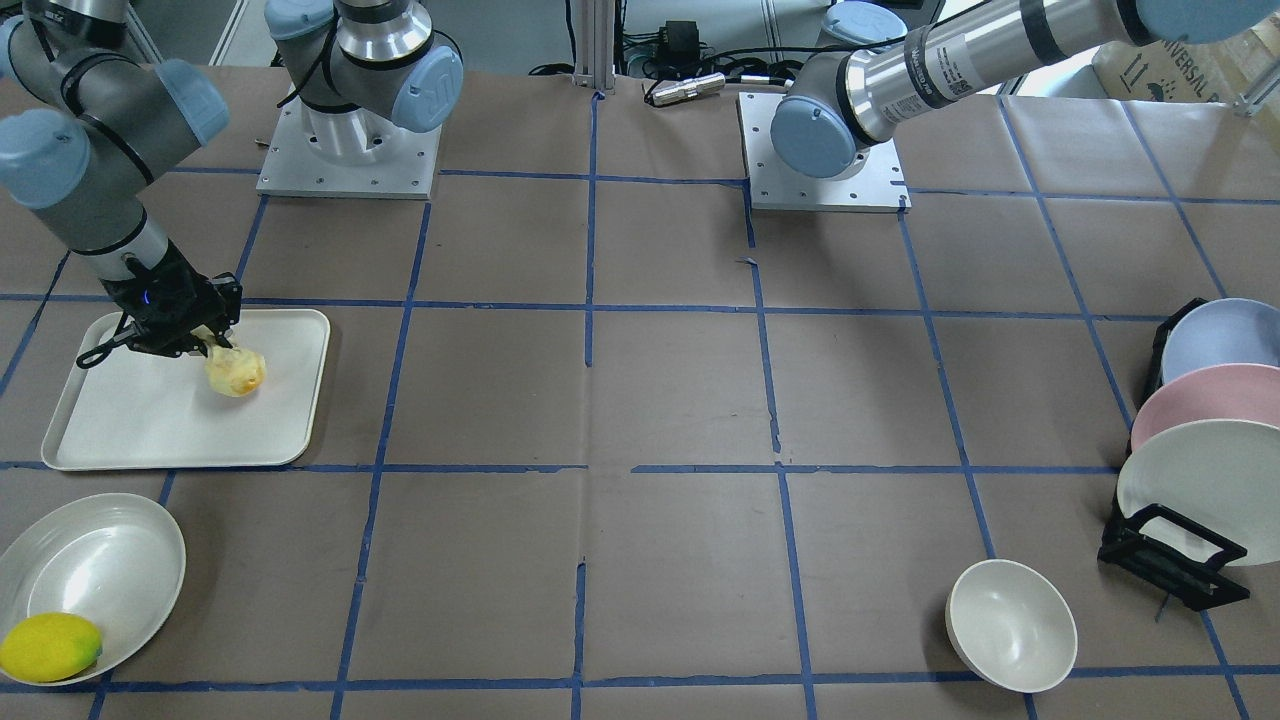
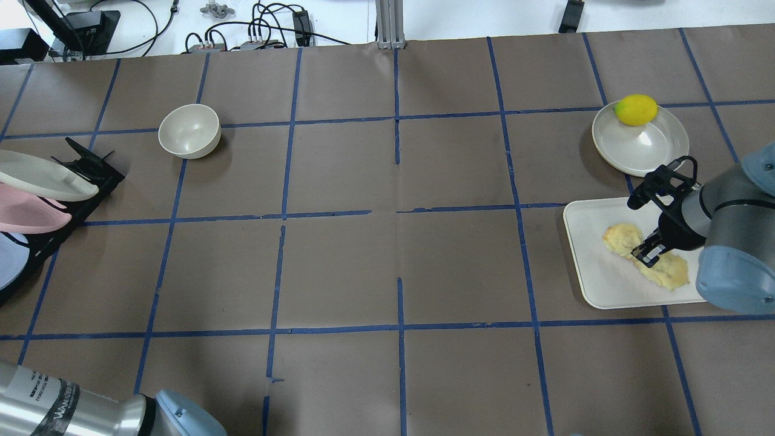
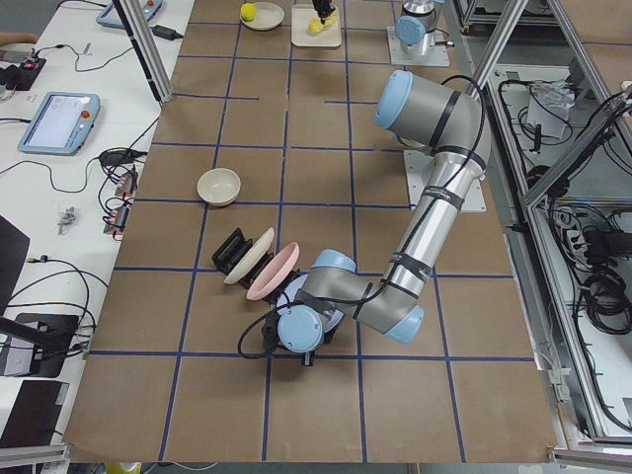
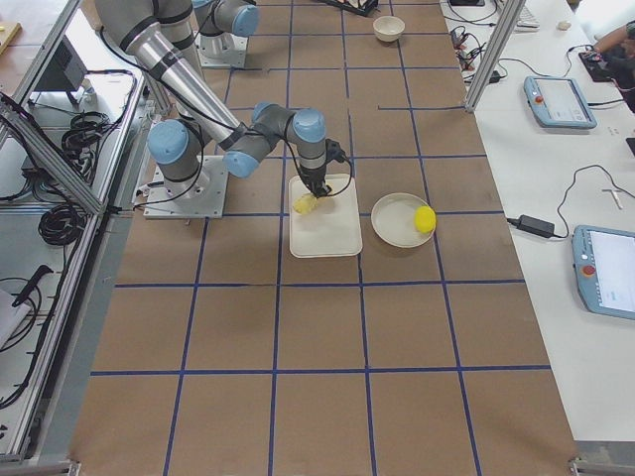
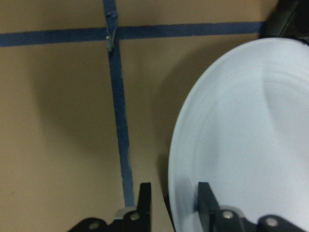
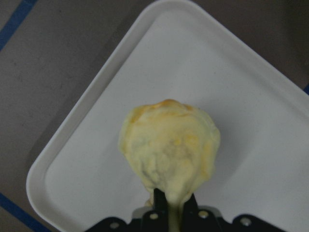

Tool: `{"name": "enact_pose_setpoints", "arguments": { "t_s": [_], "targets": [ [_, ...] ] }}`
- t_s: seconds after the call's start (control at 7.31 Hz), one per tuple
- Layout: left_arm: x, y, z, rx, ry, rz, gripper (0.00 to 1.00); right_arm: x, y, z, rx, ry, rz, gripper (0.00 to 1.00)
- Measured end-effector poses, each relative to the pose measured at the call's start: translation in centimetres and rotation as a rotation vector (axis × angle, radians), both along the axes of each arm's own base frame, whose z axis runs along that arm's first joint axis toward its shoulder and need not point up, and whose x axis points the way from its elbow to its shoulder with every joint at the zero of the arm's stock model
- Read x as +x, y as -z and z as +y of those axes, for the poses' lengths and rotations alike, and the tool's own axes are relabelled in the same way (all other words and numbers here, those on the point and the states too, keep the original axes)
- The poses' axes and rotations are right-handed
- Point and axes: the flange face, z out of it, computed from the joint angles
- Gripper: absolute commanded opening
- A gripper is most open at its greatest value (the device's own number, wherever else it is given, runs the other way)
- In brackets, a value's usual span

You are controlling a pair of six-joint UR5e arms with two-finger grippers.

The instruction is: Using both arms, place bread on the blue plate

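The blue plate's side is too wide for the fingers, but its rim is thin. My left gripper should take the plate by its rim next.
The bread is a pale yellow bumpy loaf over the white tray. My right gripper is shut on it; the right wrist view shows the loaf pinched between the fingers, above the tray. I cannot tell whether it still touches the tray. The blue plate stands on edge at the back of the black rack. In the left wrist view my left gripper is open with the blue plate's rim between its fingers.
A pink plate and an off-white plate stand in the same rack in front of the blue one. A white bowl sits near the rack. A lemon lies in a white dish beside the tray.
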Motion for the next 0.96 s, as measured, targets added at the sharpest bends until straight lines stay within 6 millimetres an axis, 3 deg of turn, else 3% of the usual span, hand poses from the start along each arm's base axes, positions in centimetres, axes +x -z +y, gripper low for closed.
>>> {"name": "enact_pose_setpoints", "arguments": {
  "t_s": [0.14,0.41,0.82,0.96],
  "targets": [
    [-0.2,-0.4,-0.5,0.004,0.005,0.007,0.27,2.0,-1.9,-1.4,0.0,0.013,-0.002,0.03],
    [-0.4,-1.0,-0.9,0.009,0.009,0.01,0.24,4.6,-7.7,-4.6,0.046,0.099,-0.035,0.05],
    [-0.3,-0.8,-0.8,0.025,0.013,0.007,0.14,12.4,-20.4,-6.9,0.101,0.11,-0.049,0.06],
    [-0.2,-1.1,-0.7,0.035,0.017,-0.002,0.1,13.8,-24.6,-6.7,0.131,0.1,-0.052,0.06]
  ]
}}
